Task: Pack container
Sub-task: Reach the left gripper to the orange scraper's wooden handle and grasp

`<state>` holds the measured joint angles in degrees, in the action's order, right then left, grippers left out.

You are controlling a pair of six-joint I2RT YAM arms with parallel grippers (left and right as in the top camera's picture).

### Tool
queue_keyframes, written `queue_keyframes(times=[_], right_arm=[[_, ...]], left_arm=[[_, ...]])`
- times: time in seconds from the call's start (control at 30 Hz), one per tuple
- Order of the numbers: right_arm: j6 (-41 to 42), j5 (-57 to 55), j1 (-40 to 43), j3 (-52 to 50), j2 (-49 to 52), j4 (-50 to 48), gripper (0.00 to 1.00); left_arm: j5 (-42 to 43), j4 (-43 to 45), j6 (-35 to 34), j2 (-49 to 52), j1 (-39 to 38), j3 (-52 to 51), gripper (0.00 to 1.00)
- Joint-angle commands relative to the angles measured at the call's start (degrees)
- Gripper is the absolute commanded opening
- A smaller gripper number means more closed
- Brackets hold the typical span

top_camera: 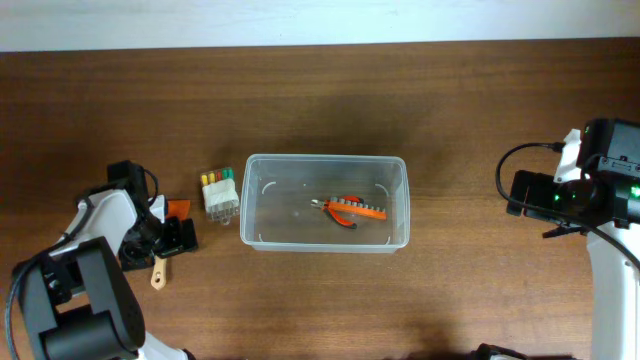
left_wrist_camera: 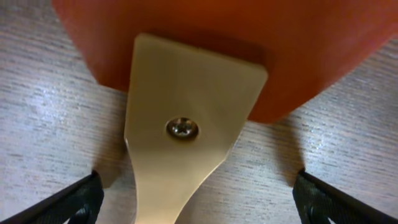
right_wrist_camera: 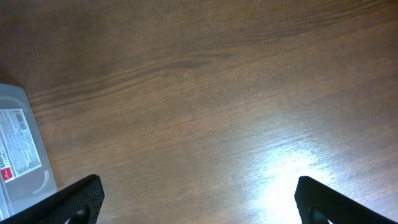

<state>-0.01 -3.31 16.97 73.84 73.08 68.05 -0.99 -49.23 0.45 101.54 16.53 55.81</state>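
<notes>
My fingertips meet their shadows on the wood with the beige handle between them, so it is time for my left gripper to close and catch it now.
The large clear container [top_camera: 325, 203] stands at the table's middle. Inside it lie orange-handled pliers [top_camera: 345, 208] and an orange strip of bits. Its corner with a label shows at the left of the right wrist view [right_wrist_camera: 18, 152]. My left gripper [top_camera: 168, 238] is open and low over a scraper with an orange blade [left_wrist_camera: 249, 43] and a beige handle [left_wrist_camera: 180, 130]; its fingers [left_wrist_camera: 199, 208] sit either side of the handle without touching it. My right gripper [top_camera: 522, 192] is open and empty over bare wood [right_wrist_camera: 199, 202], right of the container.
A small clear box [top_camera: 219, 190] with yellow, green and red pieces sits just left of the container, near the scraper [top_camera: 160, 272]. The table's far edge runs along the top of the overhead view.
</notes>
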Motion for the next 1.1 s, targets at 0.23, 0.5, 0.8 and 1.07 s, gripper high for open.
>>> queue_keyframes(times=[0.23, 0.5, 0.8, 1.07], right_arm=[[0.52, 0.33, 0.31, -0.22, -0.17, -0.20, 0.98], [0.50, 0.31, 0.31, -0.22, -0.17, -0.48, 0.99], [0.44, 0.04, 0.31, -0.22, -0.17, -0.63, 0.99], [0.28, -0.15, 0.31, -0.22, -0.17, -0.61, 0.99]], left_arm=[[-4.85, 1.46, 3.08, 2.60, 0.20, -3.45, 0.99], [-4.66, 0.52, 3.08, 2.60, 0.20, -3.45, 0.79], [-4.59, 0.74, 3.06, 2.60, 0.20, -3.45, 0.62], [-4.13, 0.83, 3.06, 2.60, 0.17, -3.45, 0.60]])
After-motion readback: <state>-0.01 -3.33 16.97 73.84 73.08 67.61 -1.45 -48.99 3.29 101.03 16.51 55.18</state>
